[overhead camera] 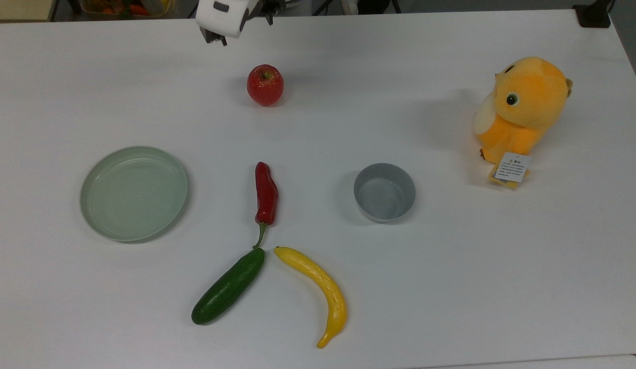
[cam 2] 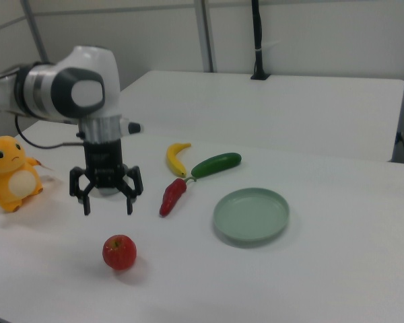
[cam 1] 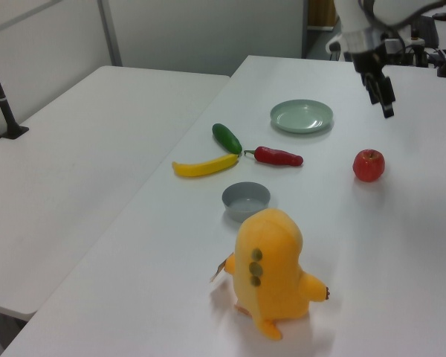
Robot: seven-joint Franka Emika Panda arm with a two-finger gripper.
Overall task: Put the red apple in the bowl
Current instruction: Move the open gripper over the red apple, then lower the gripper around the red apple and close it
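I will grab the red apple (cam 1: pixel 369 165) by its round sides next, to put it in the grey bowl (cam 1: pixel 246 200) with my gripper.
The red apple (overhead camera: pixel 265 85) stands upright on the white table near its far edge, also seen as the red apple (cam 1: pixel 369 165) and the red apple (cam 2: pixel 120 252). The grey bowl (overhead camera: pixel 384 192) sits empty toward the top view's right of centre, apart from the apple; the left view has the bowl (cam 1: pixel 246 199) behind the plush toy. My gripper (cam 2: pixel 108 206) hangs open above the table, a little above and in front of the apple in the right view, touching nothing. In the top view the gripper (overhead camera: pixel 216 40) is up and left of the apple; the gripper (cam 1: pixel 383 100) hangs above the apple in the left view.
A pale green plate (overhead camera: pixel 134 193) lies at the top view's left. A red chili (overhead camera: pixel 266 195), a cucumber (overhead camera: pixel 228 285) and a banana (overhead camera: pixel 318 287) lie between plate and bowl. An orange plush toy (overhead camera: pixel 522 110) stands at the top view's right.
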